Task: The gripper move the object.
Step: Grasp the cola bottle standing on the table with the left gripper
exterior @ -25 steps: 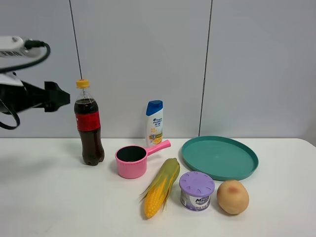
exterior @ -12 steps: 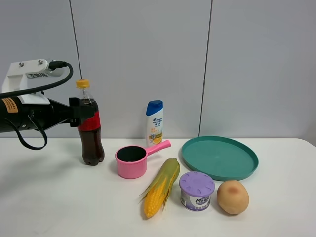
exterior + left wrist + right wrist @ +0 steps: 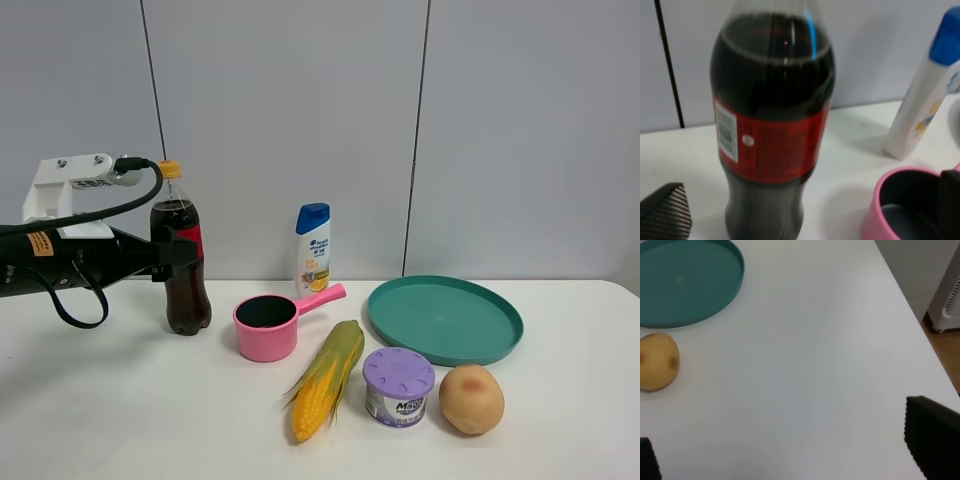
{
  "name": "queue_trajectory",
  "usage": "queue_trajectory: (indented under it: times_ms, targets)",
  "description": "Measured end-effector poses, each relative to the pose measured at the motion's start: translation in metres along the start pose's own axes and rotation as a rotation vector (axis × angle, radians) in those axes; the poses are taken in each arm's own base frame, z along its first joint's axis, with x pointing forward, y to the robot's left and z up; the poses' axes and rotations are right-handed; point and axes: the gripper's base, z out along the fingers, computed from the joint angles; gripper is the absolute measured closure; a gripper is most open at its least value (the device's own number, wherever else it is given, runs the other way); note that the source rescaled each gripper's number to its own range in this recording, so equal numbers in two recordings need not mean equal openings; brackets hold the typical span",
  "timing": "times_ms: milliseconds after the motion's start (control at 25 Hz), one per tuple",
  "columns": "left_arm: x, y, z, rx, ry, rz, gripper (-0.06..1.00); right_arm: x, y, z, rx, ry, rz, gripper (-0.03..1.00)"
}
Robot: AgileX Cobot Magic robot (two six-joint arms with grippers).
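Note:
The cola bottle should go to the teal plate (image 3: 445, 320), so my left gripper should grab the bottle by its red-labelled middle (image 3: 194, 238) next.
The cola bottle (image 3: 188, 296) stands upright at the back left of the white table, with dark liquid, a red label and a yellow-orange cap. My left gripper (image 3: 182, 254) reaches in from the left at label height, open, with the bottle still ahead of its fingers. In the left wrist view the bottle (image 3: 771, 135) fills the middle, and the dark fingertips (image 3: 665, 216) stand well apart from its sides. My right gripper (image 3: 790, 450) is open and empty over bare table; it does not show in the exterior view.
A pink saucepan (image 3: 268, 325) stands just right of the bottle, and a white shampoo bottle (image 3: 313, 250) behind it. A corn cob (image 3: 326, 380), a purple-lidded tub (image 3: 398, 386), a potato (image 3: 471, 399) and a teal plate (image 3: 445, 320) lie to the right. The table edge (image 3: 900, 295) is near the right gripper.
My left gripper has moved right from the far left, come down a little, and is now close to the bottle at label height, not yet around it. The bottle has not moved.

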Motion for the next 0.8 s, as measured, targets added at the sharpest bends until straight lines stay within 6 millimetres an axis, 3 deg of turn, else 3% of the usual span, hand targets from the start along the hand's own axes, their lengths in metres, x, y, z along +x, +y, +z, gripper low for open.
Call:
queue_trajectory:
  times_ms: [240,800]
  targets:
    - [0.006,0.003,0.009,-0.004,0.008,0.007,-0.06,0.000,0.000,0.000,0.000,0.000,0.000,-0.03]
    - [-0.004,0.019,0.032,-0.034,-0.041,0.031,-0.06,0.000,0.000,0.000,0.000,0.000,0.000,-0.03]
